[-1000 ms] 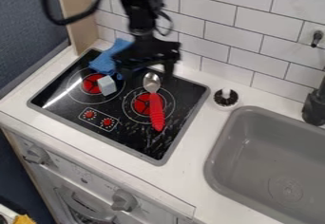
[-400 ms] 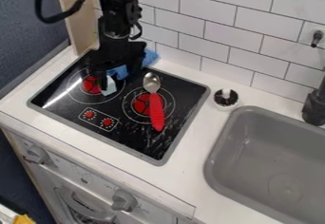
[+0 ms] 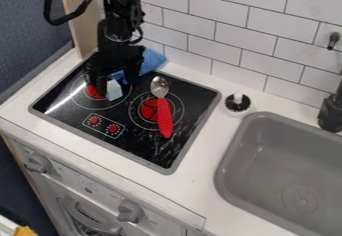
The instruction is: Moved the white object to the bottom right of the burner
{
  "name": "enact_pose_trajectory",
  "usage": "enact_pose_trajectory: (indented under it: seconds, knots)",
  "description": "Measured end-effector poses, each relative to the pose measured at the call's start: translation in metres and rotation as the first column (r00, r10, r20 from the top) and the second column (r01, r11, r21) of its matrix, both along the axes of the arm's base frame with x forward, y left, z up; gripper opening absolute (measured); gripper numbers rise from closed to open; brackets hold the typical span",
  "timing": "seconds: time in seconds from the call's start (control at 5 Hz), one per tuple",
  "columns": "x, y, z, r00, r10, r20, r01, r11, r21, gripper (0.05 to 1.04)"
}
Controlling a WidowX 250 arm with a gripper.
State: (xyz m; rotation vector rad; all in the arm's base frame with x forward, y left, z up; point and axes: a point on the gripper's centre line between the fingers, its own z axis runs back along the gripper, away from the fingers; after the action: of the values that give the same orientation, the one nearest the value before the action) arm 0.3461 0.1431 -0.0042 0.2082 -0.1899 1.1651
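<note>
Next, my gripper grabs the white object by its opposite sides. Then the white object goes across the stove, beside the red spoon handle.
The black gripper (image 3: 116,84) hangs over the left part of the stove, its two fingers spread apart. Between them, low down, is the white object (image 3: 114,90), a small pale block resting on the right side of the left red burner (image 3: 95,91). One finger stands at the block's left and partly covers the burner; the other is up and to its right. Whether either finger touches the block I cannot tell.
A spoon with a red handle (image 3: 164,117) lies across the right burner (image 3: 148,109). Behind the gripper is a blue cloth (image 3: 152,61). On the counter stands a round brush (image 3: 238,103), beside the grey sink (image 3: 267,155). White tiles rise behind.
The gripper has moved left and down from above the stove's back to around the white block. The block looks to be in the same place.
</note>
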Motion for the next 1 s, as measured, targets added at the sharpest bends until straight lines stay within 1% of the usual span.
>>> enact_pose_trajectory:
  seconds: [0.2,0.4,0.6,0.8,1.0]
  knots:
    - [-0.003,0.007,-0.010,0.999,0.051,0.002,-0.051,0.999,-0.007,1.001]
    - [-0.005,0.013,-0.026,0.997,0.074,-0.020,-0.075,0.996,-0.053,0.950]
    - [-0.007,0.013,-0.029,0.997,0.072,0.021,-0.071,0.995,-0.068,0.670]
    - [-0.012,0.013,-0.028,0.997,0.082,0.008,-0.081,0.995,-0.060,0.512]
    - [-0.018,0.009,-0.026,0.997,0.074,-0.003,-0.074,0.995,-0.071,0.512]
